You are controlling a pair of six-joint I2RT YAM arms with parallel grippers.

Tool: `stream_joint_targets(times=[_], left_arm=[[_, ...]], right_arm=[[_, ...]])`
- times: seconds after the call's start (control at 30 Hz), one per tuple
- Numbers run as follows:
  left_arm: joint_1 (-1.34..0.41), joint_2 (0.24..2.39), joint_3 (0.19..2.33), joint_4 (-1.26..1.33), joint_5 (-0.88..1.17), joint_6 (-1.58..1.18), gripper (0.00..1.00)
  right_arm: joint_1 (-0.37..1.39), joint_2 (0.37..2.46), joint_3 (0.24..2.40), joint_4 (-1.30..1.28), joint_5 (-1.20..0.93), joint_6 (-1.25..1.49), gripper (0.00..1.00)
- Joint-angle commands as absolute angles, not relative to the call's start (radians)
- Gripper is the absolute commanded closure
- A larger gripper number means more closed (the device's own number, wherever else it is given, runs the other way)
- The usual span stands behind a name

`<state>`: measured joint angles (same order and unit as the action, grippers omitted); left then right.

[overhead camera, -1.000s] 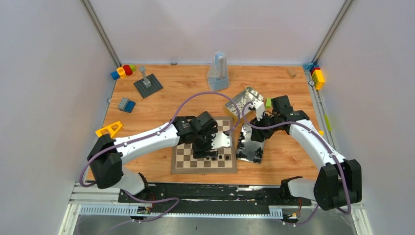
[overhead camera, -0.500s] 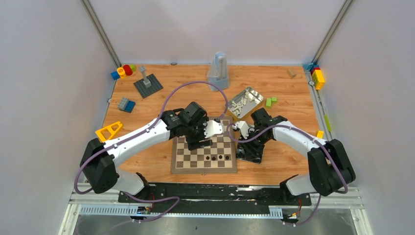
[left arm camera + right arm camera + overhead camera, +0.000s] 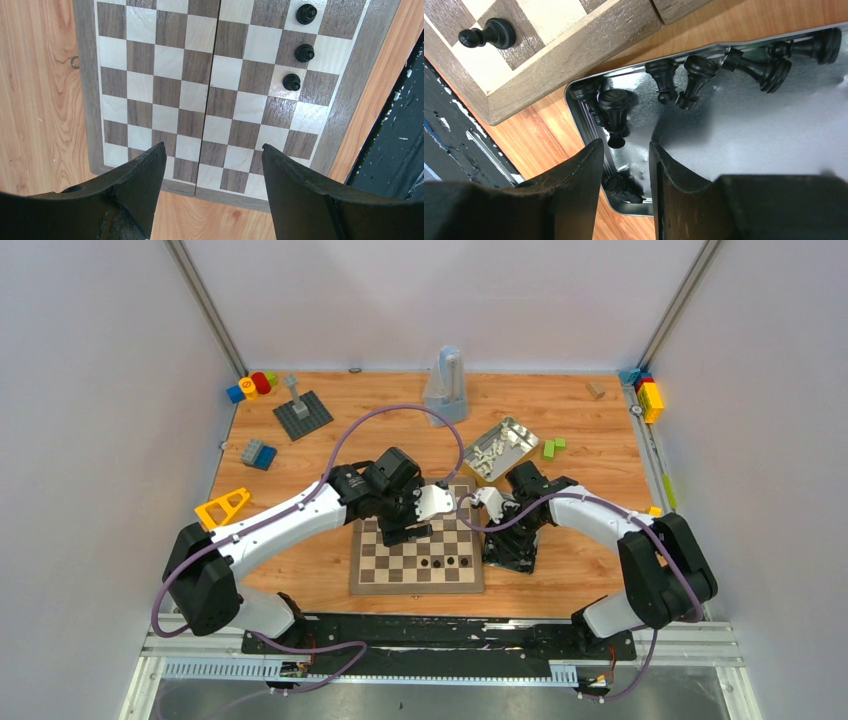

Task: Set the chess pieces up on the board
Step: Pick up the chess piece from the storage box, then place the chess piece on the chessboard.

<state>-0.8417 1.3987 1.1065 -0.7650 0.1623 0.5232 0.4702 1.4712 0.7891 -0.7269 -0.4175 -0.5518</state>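
The black piece's narrow end is between my fingers down by the tin's bottom, so my right gripper should close on that piece.
The board [image 3: 400, 576] lies at the near middle of the table, with four black chess pieces [image 3: 447, 562] standing on its near right squares. The left wrist view shows them in a row [image 3: 304, 52] on the board [image 3: 165, 85]. My left gripper [image 3: 212, 146] hovers open and empty over the board's left part. My right gripper [image 3: 624, 145] is open low over the tin [image 3: 774, 130] of lying black pieces [image 3: 612, 106]; one piece [image 3: 624, 185] lies below the gap, not clamped. In the top view that tin [image 3: 512, 552] sits right of the board.
A second tin [image 3: 500, 448] with pale pieces stands behind the board, green blocks [image 3: 553, 447] beside it. A translucent container [image 3: 446, 388] is at the back. A grey studded plate [image 3: 303, 412], coloured blocks [image 3: 252, 385] and a yellow part [image 3: 225, 505] lie left.
My left gripper has lifted away from the four black pieces toward the board's far edge. My right arm has swung from near the pale-piece tin down over the black-piece tin.
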Motion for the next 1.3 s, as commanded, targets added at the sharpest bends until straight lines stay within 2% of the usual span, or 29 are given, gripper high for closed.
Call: stream_joint_targets(times=[0.0, 0.23, 0.57, 0.77, 0.97, 1.1, 1.27], left_arm=[[-0.837, 1.366, 1.105, -0.739, 0.163, 0.533, 0.21], [-0.833, 1.352, 1.091, -0.731, 0.161, 0.529, 0.2], [-0.825, 1.337, 1.081, -0.717, 0.159, 0.522, 0.19], [-0.792, 1.299, 1.052, -0.655, 0.16, 0.484, 0.17], [-0.698, 1.228, 1.029, -0.572, 0.26, 0.413, 0.15], [-0.642, 1.168, 1.007, -0.526, 0.362, 0.378, 0.12], [-0.552, 1.193, 1.042, -0.499, 0.54, 0.237, 0.12]], right_arm=[[0.484, 1.487, 0.802, -0.682, -0.404, -0.556, 0.61], [0.51, 1.506, 0.792, -0.672, -0.395, -0.546, 0.67], [0.511, 1.488, 0.819, -0.683, -0.347, -0.552, 0.9], [0.508, 1.443, 0.872, -0.741, -0.337, -0.566, 0.99], [0.505, 1.41, 0.985, -0.799, -0.421, -0.554, 1.0], [0.505, 1.423, 1.077, -0.806, -0.575, -0.53, 1.0], [0.505, 1.469, 1.2, -0.785, -0.746, -0.497, 1.0]])
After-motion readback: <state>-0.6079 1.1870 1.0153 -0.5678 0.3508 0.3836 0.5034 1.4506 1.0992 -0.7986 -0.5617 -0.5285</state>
